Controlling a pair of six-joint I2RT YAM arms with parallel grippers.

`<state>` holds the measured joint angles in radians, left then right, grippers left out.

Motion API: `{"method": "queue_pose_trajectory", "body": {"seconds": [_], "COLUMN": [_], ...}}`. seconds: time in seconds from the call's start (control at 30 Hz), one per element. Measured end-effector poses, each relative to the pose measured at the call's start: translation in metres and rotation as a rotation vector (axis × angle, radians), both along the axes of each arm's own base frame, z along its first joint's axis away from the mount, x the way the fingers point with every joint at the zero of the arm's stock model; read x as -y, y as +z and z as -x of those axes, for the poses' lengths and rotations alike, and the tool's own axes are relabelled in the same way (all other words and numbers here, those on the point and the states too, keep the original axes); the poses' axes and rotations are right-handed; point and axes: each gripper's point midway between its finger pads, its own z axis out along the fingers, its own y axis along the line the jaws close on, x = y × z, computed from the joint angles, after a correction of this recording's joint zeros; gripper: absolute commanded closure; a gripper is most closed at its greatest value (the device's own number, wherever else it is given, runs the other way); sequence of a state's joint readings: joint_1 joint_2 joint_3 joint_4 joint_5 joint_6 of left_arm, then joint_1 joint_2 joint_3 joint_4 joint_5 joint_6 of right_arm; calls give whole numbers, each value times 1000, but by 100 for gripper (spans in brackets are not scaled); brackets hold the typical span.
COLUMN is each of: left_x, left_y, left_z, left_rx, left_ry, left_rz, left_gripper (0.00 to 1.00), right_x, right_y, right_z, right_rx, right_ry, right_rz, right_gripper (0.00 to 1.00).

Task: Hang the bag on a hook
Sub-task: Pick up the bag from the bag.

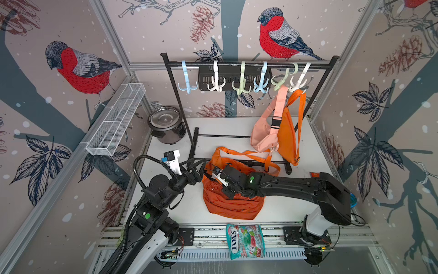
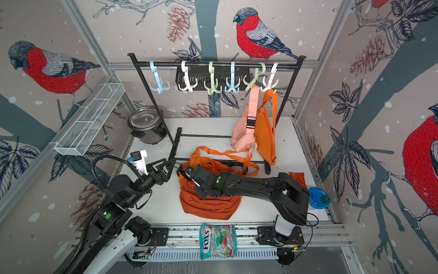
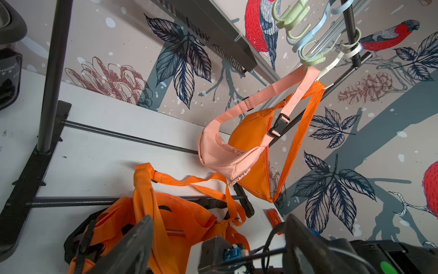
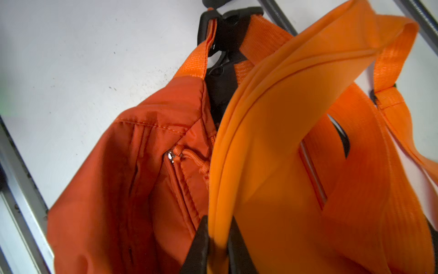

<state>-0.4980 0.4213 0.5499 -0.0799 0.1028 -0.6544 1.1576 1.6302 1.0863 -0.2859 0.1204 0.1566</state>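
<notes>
The bag should next be grabbed by its bright orange edge with the left gripper, which leaves the bag's long strap free to hang on a hook.
An orange bag (image 1: 233,201) (image 2: 208,204) lies crumpled on the white table, its long strap (image 1: 246,154) trailing over the rack's base bar. My right gripper (image 4: 216,225) is shut on a bright orange edge of the bag; in both top views it sits over the bag's left end (image 1: 209,174) (image 2: 184,172). My left gripper (image 1: 196,167) (image 3: 218,217) stands open just left of the bag, with nothing held. Several pastel hooks hang on the black rail; the left ones (image 1: 187,83) (image 1: 216,81) are bare.
A pink bag (image 1: 263,135) and another orange bag (image 1: 288,137) hang from the two rightmost hooks. A rice cooker (image 1: 166,124) stands at the back left beside a wire basket (image 1: 116,118). A candy packet (image 1: 245,240) lies on the front rail.
</notes>
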Motion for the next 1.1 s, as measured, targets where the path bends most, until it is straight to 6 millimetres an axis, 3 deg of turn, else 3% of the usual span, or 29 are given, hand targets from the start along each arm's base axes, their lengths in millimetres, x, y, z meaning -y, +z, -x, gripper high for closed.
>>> {"method": "queue_pose_trajectory", "body": {"seconds": [0.27,0.53,0.77,0.9,1.03,1.1], "left_x": [18,62,115,133,140,143], "left_y": [-3,-25,-18,-16,-23,-25], "left_z": [-1,-9,5,1,-8,-12], "left_rx": [-29,-139,-162,-165,-195,-205], "left_ry": [-91,-283,-467,-506,-497,-495], "left_rz": [20,80,92,89,75,70], "left_gripper": [10,9,9,10,18,28], "right_x": [37,57,55,46,38,35], "right_y": [70,130,147,148,149,151], "right_z": [-26,-33,-30,-21,-15,-13], "right_rx": [85,189,241,263,292,315], "right_ry": [-111,-154,-139,-105,-94,-89], "right_rz": [-210,-384,-419,-408,-388,-376], "right_gripper": [94,93,93,93,93,93]}}
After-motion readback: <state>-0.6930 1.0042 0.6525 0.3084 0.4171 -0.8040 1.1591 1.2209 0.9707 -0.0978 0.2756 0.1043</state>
